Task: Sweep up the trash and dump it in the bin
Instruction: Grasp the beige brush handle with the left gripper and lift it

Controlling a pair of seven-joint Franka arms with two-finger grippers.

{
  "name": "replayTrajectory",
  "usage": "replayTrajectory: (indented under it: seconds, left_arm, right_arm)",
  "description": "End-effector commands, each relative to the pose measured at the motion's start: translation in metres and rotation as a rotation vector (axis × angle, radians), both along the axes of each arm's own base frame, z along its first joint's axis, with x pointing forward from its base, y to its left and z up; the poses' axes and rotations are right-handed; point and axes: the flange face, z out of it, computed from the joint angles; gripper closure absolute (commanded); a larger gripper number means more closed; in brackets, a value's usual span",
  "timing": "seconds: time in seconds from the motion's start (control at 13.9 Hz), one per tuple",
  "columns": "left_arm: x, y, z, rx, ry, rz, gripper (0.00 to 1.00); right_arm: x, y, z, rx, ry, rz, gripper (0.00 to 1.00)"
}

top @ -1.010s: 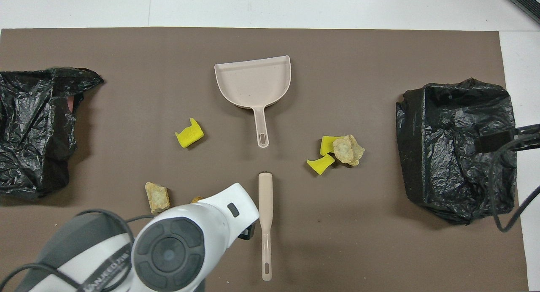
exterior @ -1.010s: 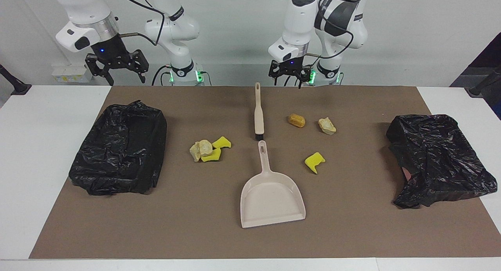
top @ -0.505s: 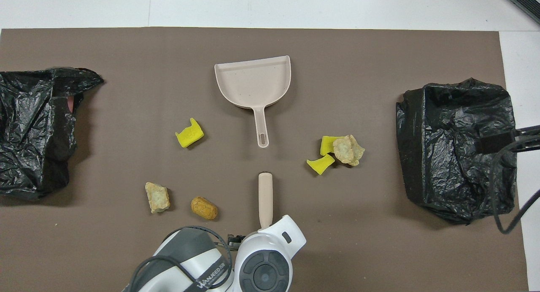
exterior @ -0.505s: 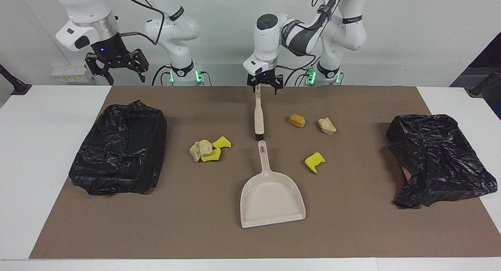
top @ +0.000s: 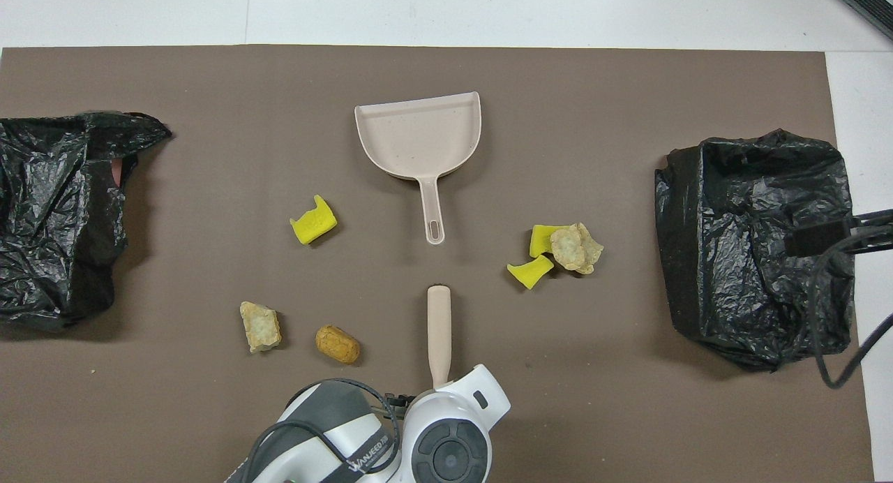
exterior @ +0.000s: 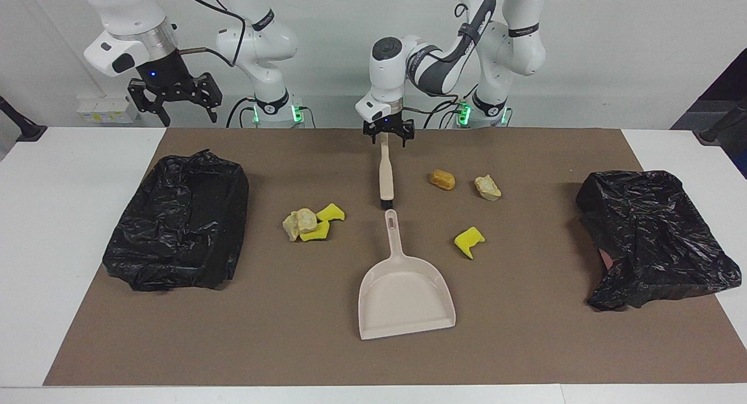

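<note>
The left gripper grips the brush's handle next, so that the beige brush's bristled head (top: 439, 328) stays free to sweep up the trash.
The beige brush (exterior: 386, 173) lies flat on the mat, bristles toward the beige dustpan (exterior: 405, 293). My left gripper (exterior: 388, 136) is open, low over the end of the brush handle, fingers either side of it. In the overhead view the left wrist hides that end of the brush (top: 439, 329). The trash lies loose on the mat: a beige lump with yellow pieces (exterior: 309, 222), an orange-brown lump (exterior: 442, 179), a beige lump (exterior: 487, 187) and a yellow piece (exterior: 468, 241). My right gripper (exterior: 174, 100) waits open, high above the table's edge.
A bin lined with a black bag (exterior: 178, 220) stands at the right arm's end of the brown mat. A second black-bagged bin (exterior: 653, 237) stands at the left arm's end. The dustpan (top: 418, 134) lies farther from the robots than the brush.
My left gripper has swung sideways from above the mat's edge to the brush handle and come down around its end. The right arm and all the trash have stayed still.
</note>
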Motion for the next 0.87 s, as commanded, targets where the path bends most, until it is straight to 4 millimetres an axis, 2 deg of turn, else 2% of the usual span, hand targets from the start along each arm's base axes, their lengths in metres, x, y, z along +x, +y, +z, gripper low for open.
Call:
replayTrajectory:
  seconds: [0.0,0.14,0.29,0.43,0.5,0.65,0.79]
  left_arm:
    - [-0.0076,0.0056,-0.0005,-0.014,-0.007,0.007,0.06]
    - [-0.0089,0.0061,-0.005,-0.005,0.001,0.005,0.09]
    - [-0.0092,0.006,-0.006,-0.006,0.009,0.009,0.18]
    - [-0.0101,0.0059,-0.0067,0.0,0.014,0.008,0.33]
    - [-0.0104,0.0063,-0.0066,-0.001,0.015,0.006,0.44]
    - [-0.0113,0.0034,-0.0043,-0.003,0.013,0.011,0.73]
    - [-0.0163,0.004,-0.0049,0.017,0.027,-0.002,0.93]
  right_arm:
    - [-0.0095,-0.0037,0.0008,0.001,0.014,0.006,0.0]
    - [-0.0095,-0.0029,0.0008,0.001,0.014,0.007,0.0]
    - [-0.0097,-0.0037,0.0006,0.001,0.016,0.006,0.0]
    - [-0.0096,-0.0028,0.0006,0.003,0.015,0.008,0.0]
    - [-0.0096,-0.0029,0.0006,0.001,0.016,0.007,0.0]
    - [-0.0096,-0.0029,0.0006,0.001,0.016,0.007,0.0]
    - [-0.0096,-0.0029,0.0006,0.001,0.016,0.007,0.0]
